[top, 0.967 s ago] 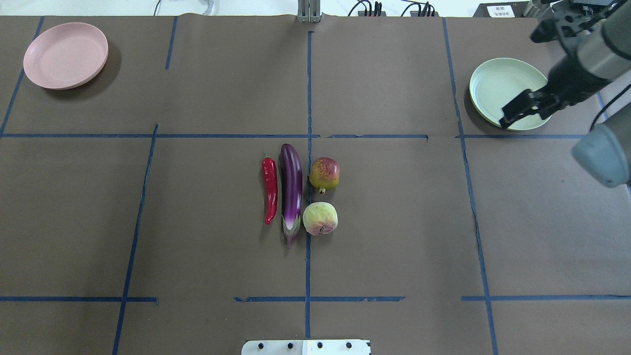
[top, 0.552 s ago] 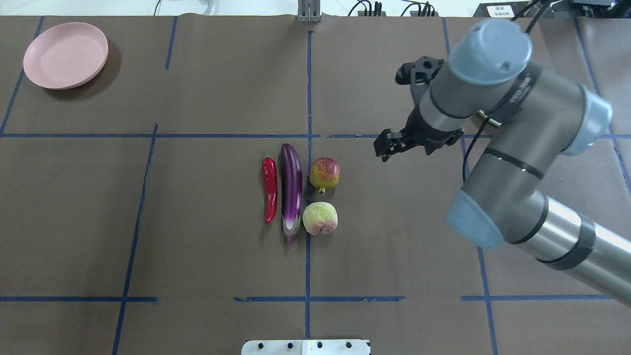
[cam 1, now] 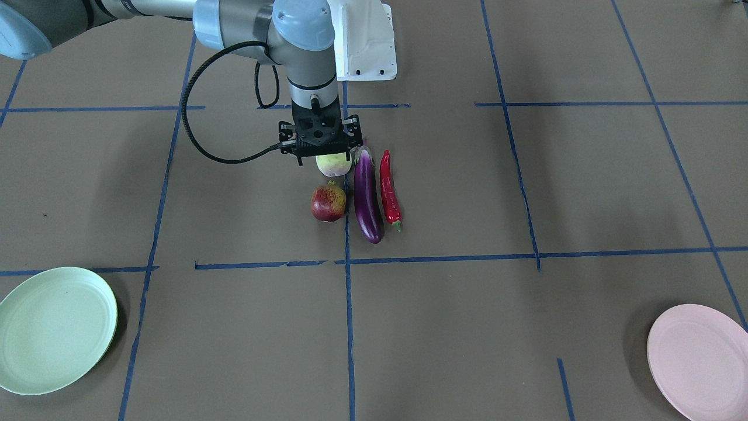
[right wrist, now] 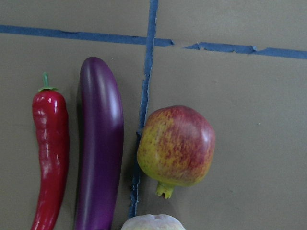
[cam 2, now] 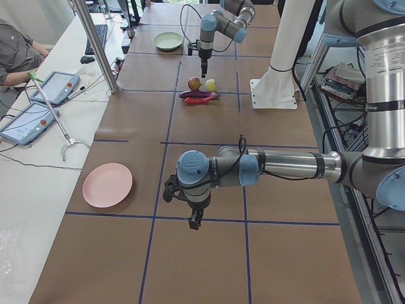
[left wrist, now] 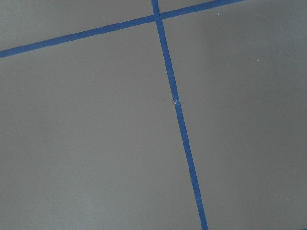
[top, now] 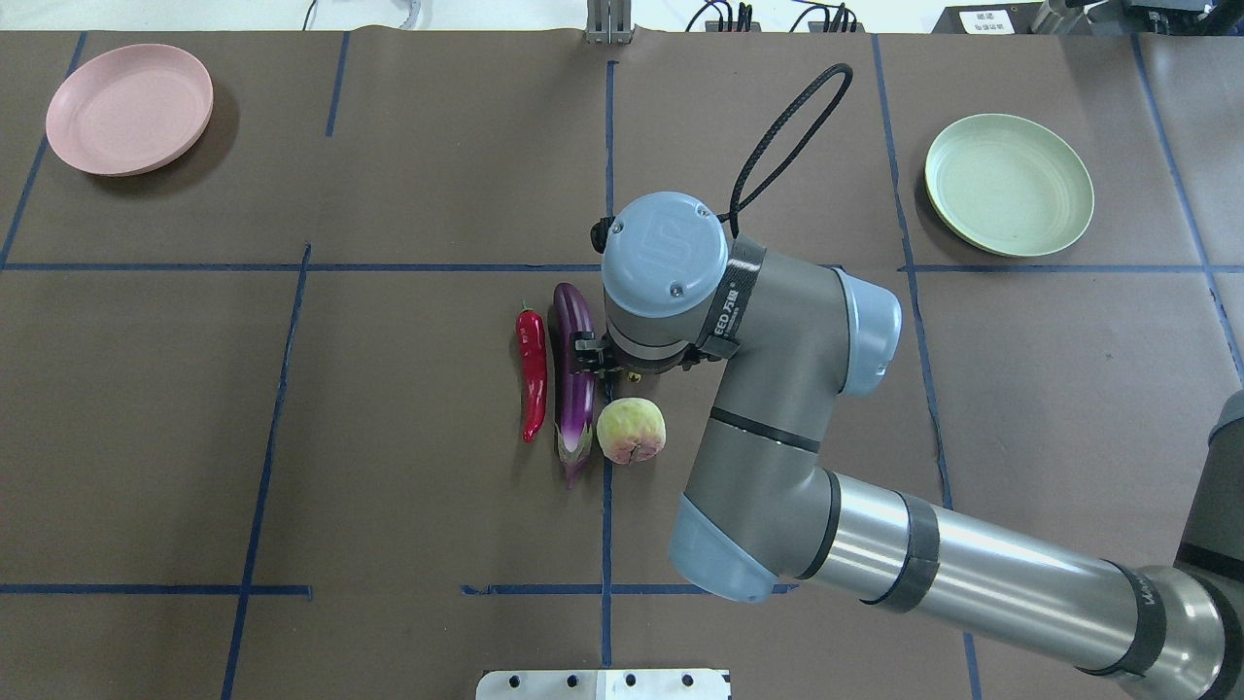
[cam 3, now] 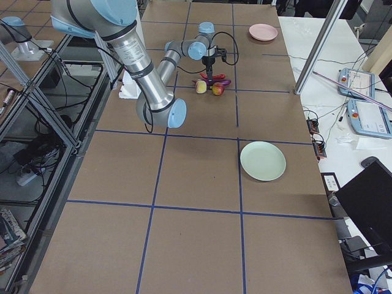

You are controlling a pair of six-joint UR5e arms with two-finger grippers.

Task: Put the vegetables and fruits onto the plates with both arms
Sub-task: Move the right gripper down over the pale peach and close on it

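The pale yellow-green fruit has rounded sides, and my right gripper will next grab it by them. Then the fruit can go onto the mint plate [cam 1: 57, 330].
The purple eggplant [top: 574, 374] and red chili [top: 532, 374] lie side by side at the table's middle. The pale yellow-green fruit [top: 632, 431] sits right of the eggplant's stem end. The red-and-yellow fruit [cam 1: 328, 203] sits beside it and shows near the centre of the right wrist view [right wrist: 176, 146]; my right wrist hides it from overhead. My right gripper [cam 1: 325, 153] hangs open and empty over the two fruits. The mint plate [top: 1009, 185] is far right and the pink plate [top: 129, 109] far left. My left gripper [cam 2: 193, 220] hovers over bare table near the pink plate [cam 2: 107, 185]; I cannot tell its state.
Blue tape lines [top: 607, 175] cross the brown table cover. The white base block [cam 1: 365, 41] stands at the robot's edge. My right arm's forearm [top: 972, 574] stretches over the near right part of the table. Operators' tablets [cam 2: 54, 85] lie beyond the far edge.
My right arm has swung from above the mint plate leftward to the table's middle and now hangs over the fruits. The fruits, vegetables and plates have not moved.
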